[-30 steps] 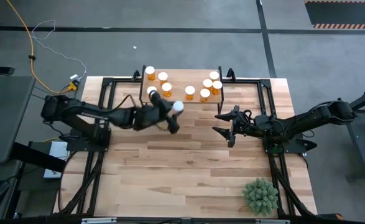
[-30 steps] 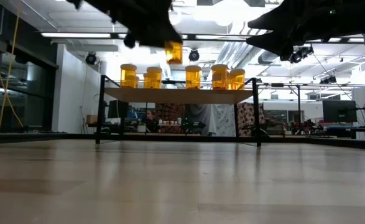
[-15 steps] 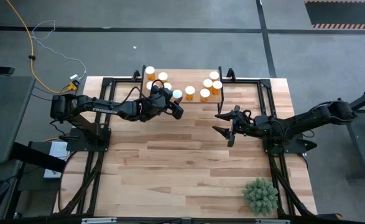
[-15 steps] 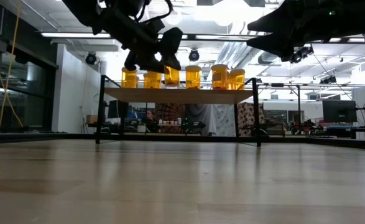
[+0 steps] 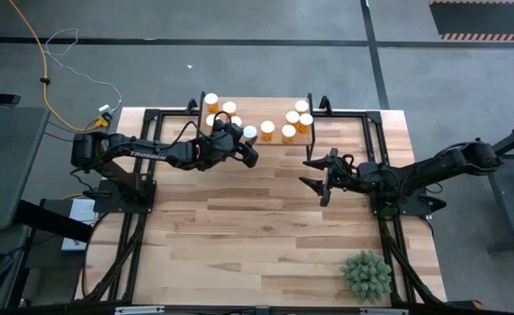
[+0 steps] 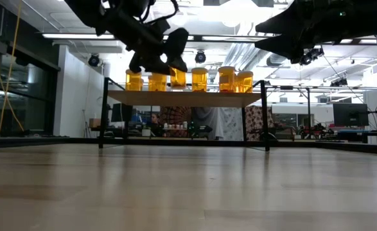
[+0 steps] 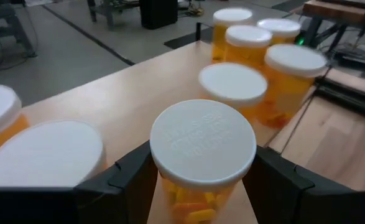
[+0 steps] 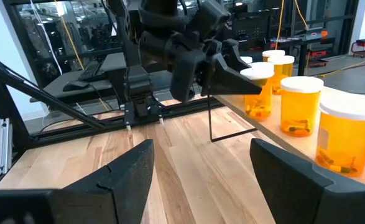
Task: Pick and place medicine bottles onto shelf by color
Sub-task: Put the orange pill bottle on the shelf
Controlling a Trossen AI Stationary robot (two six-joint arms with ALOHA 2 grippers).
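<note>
The held bottle's base is at the shelf's front edge, forward of its neighbours, so the bottle moves farther back, before my left gripper opens.
My left gripper reaches from the table's left over the low light-wood shelf and is shut on one amber medicine bottle with a white cap. That bottle stands upright between the left and middle groups of bottles. Several more medicine bottles stand on their bases on the shelf board. My right gripper is open and hovers above the tabletop in front of the shelf's right end, touching nothing. My left gripper pinches the bottle between its two fingers, on the amber body just under the cap. The fingers come from the table's left, slanting down. The bottle is upright, its base level with the shelf top; whether it rests there I cannot tell.
Neighbouring bottles stand close on both sides of the held one. The shelf's black legs stand at the table's far edge. A spiky green plant sits at the near right corner. Bare wood planks lie in between.
My left gripper carried the bottle from above the table toward the far edge and down, until it stood level with the other bottles on the shelf. For the last half second it has kept still. The hold stayed shut.
</note>
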